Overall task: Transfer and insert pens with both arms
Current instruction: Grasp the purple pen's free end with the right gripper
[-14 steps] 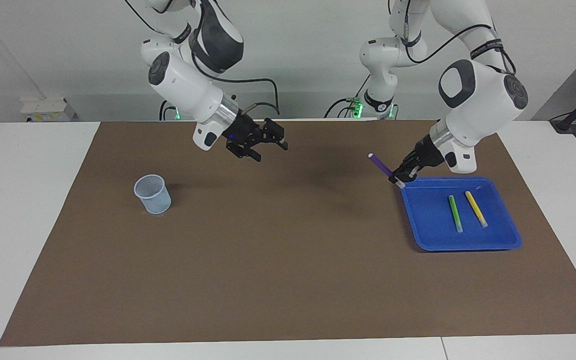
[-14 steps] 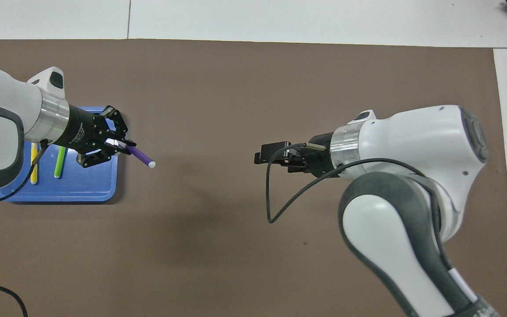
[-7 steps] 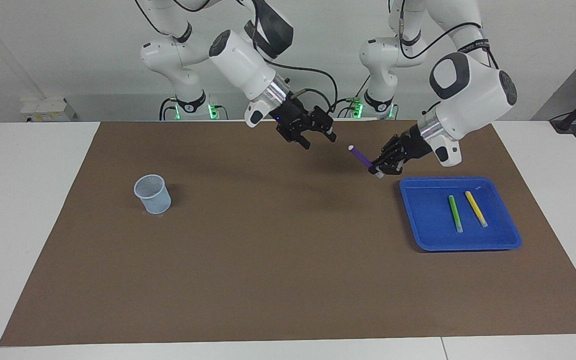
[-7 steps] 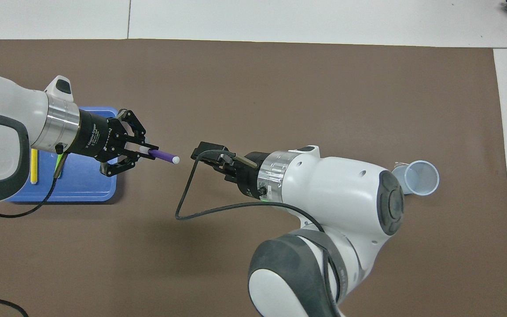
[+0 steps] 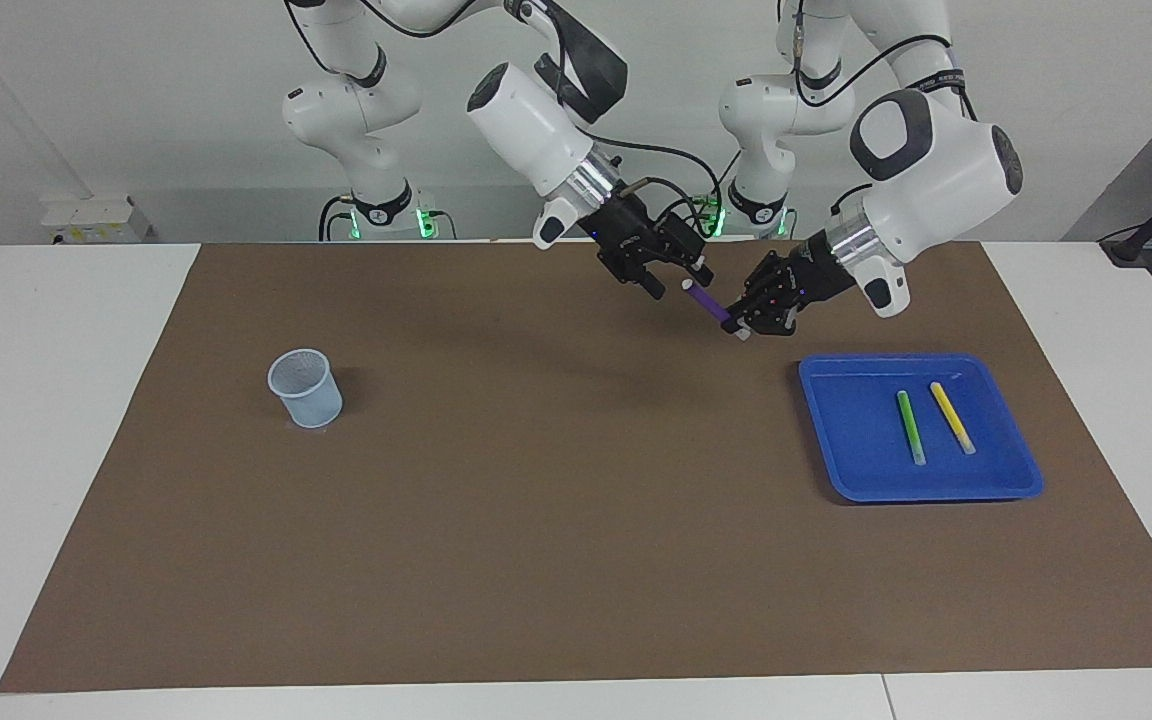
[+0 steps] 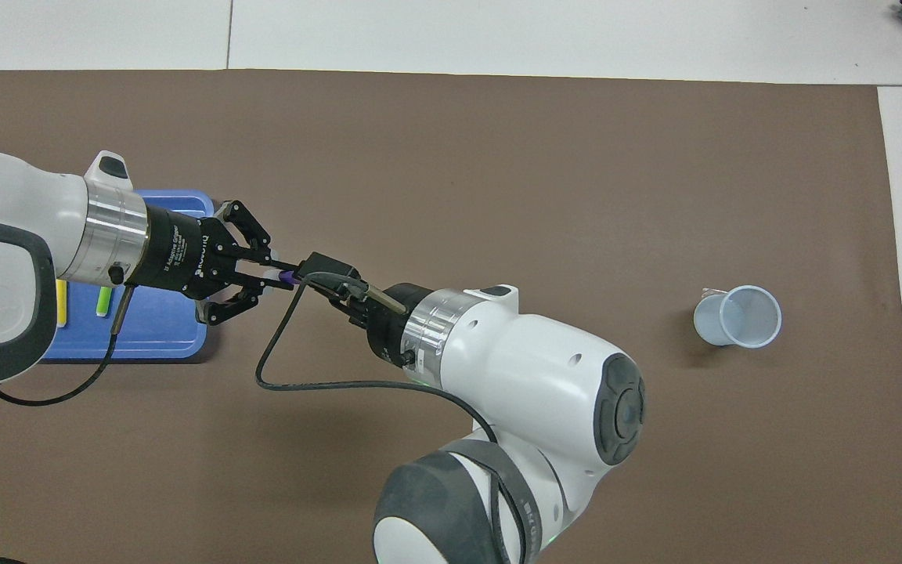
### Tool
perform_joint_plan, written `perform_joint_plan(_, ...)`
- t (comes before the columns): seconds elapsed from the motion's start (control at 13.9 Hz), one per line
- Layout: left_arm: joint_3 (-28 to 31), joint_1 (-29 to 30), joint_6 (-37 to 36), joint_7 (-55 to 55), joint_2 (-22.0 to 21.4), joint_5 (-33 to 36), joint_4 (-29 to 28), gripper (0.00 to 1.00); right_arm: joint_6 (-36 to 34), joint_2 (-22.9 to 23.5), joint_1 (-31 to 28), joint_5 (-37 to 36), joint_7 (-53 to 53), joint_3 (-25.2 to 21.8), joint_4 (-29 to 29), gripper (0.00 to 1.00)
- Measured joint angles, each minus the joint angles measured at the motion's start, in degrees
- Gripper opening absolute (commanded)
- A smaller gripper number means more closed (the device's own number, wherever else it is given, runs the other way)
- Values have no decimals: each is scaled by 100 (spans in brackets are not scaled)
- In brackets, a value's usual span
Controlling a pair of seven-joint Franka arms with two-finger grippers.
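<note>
I will next pick up the purple pen by its loose end (image 6: 290,278) with my right gripper. Then I will carry it on to the cup (image 6: 737,316).
My left gripper (image 5: 742,324) is shut on the lower, whitish end of the purple pen (image 5: 705,300), holding it tilted in the air over the brown mat beside the blue tray (image 5: 851,445). My right gripper (image 5: 679,279) is open at the pen's upper whitish tip, which lies between its spread fingers. In the overhead view the left gripper (image 6: 269,271) and right gripper (image 6: 318,270) meet tip to tip, with only a short piece of the purple pen (image 6: 287,276) showing. The green pen (image 5: 910,427) and yellow pen (image 5: 952,417) lie side by side in the tray.
A pale blue mesh cup (image 5: 305,388) stands upright on the mat toward the right arm's end of the table, also visible in the overhead view (image 6: 737,316). A brown mat (image 5: 536,520) covers the table. A black cable loops above the right wrist (image 6: 279,376).
The left gripper carried the purple pen off the tray's corner toward the table's middle. The right arm swung over from the cup's end until its open fingers reached the pen's tip.
</note>
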Motion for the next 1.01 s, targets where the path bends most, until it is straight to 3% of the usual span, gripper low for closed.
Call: perform_joint_plan(1.01, 5, -219, 170, -251, -187, -115, -183, 0, -138, 111, -119, 0, -315, -56, 165, 72)
